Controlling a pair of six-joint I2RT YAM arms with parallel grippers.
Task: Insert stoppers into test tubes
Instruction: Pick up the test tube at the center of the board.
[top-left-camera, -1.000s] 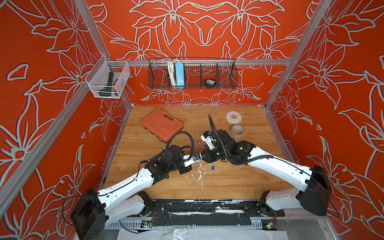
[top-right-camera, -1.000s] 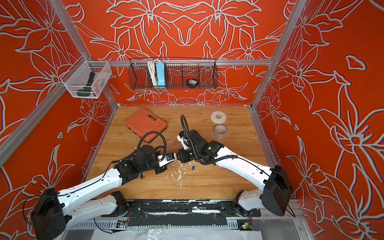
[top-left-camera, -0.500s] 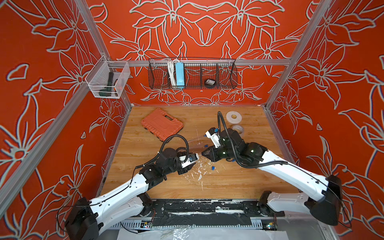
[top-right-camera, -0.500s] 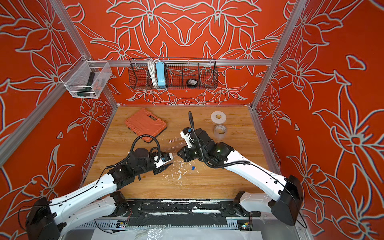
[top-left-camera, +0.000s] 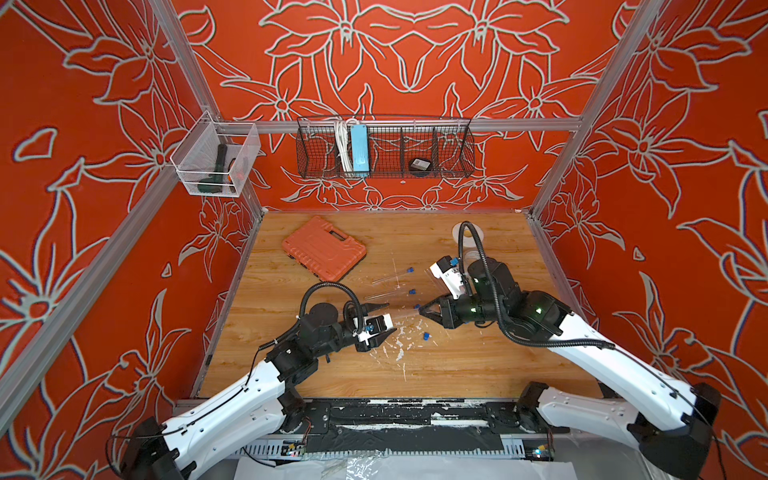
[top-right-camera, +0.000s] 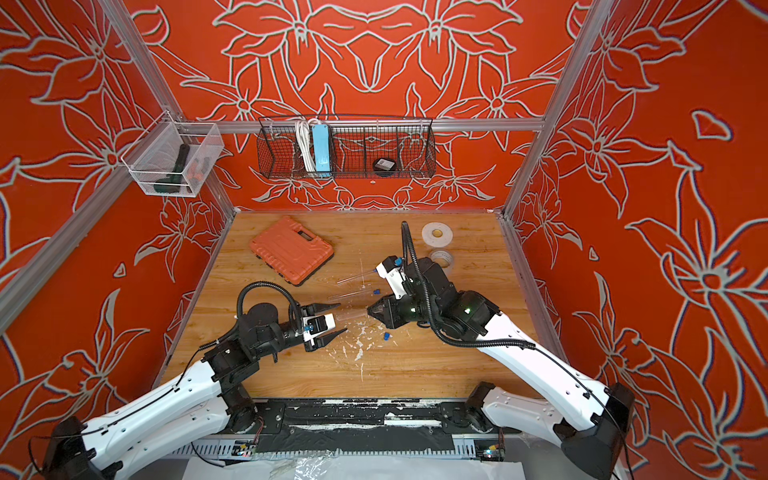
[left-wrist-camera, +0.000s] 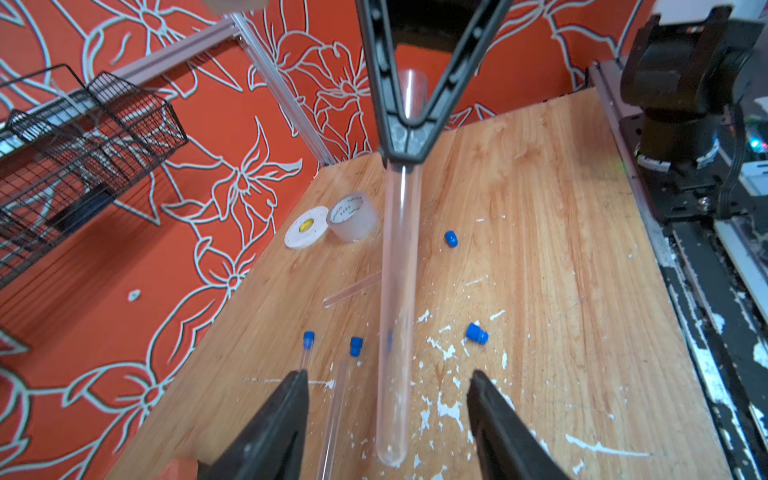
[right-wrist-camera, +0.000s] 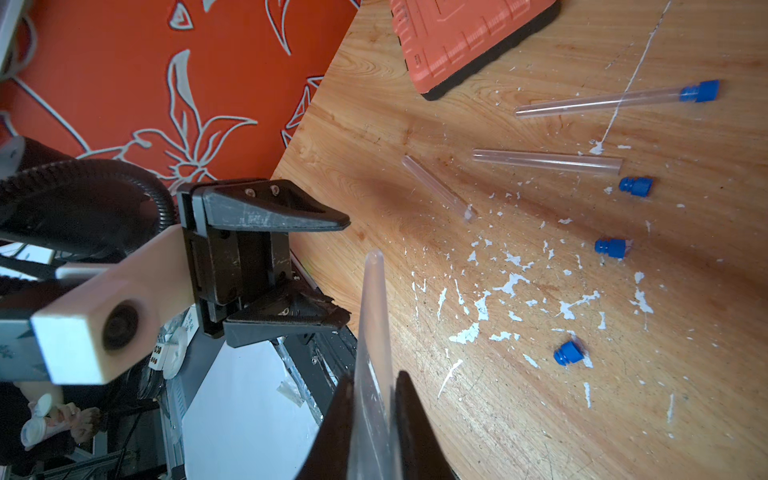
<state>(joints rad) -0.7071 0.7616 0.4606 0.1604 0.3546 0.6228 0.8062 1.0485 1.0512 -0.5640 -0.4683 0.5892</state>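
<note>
The left gripper grabs the clear test tube by its rounded end next, which leaves the tube's opening free to take a stopper.
My right gripper (right-wrist-camera: 374, 382) is shut on a clear test tube (right-wrist-camera: 372, 332) held level above the wood, also seen as the tube (top-left-camera: 405, 315) in a top view. Its rounded end reaches between the fingers of my open left gripper (left-wrist-camera: 387, 374), which touch nothing. On the table lie a tube (right-wrist-camera: 615, 99) with a blue stopper (right-wrist-camera: 700, 91) in its mouth and three open tubes (right-wrist-camera: 546, 161) (right-wrist-camera: 438, 189). Four loose stoppers (right-wrist-camera: 636, 185) (right-wrist-camera: 610, 248) (right-wrist-camera: 567, 353) lie near them.
An orange tool case (top-left-camera: 324, 247) lies at the back left of the table. Two tape rolls (top-right-camera: 437, 234) (top-right-camera: 442, 259) sit at the back right, behind my right arm. A wire basket (top-left-camera: 384, 147) and a clear bin (top-left-camera: 214, 160) hang on the walls.
My left gripper has opened, let go of the tube and drawn back from the right gripper. The right gripper has kept hold of the tube and shifted right.
</note>
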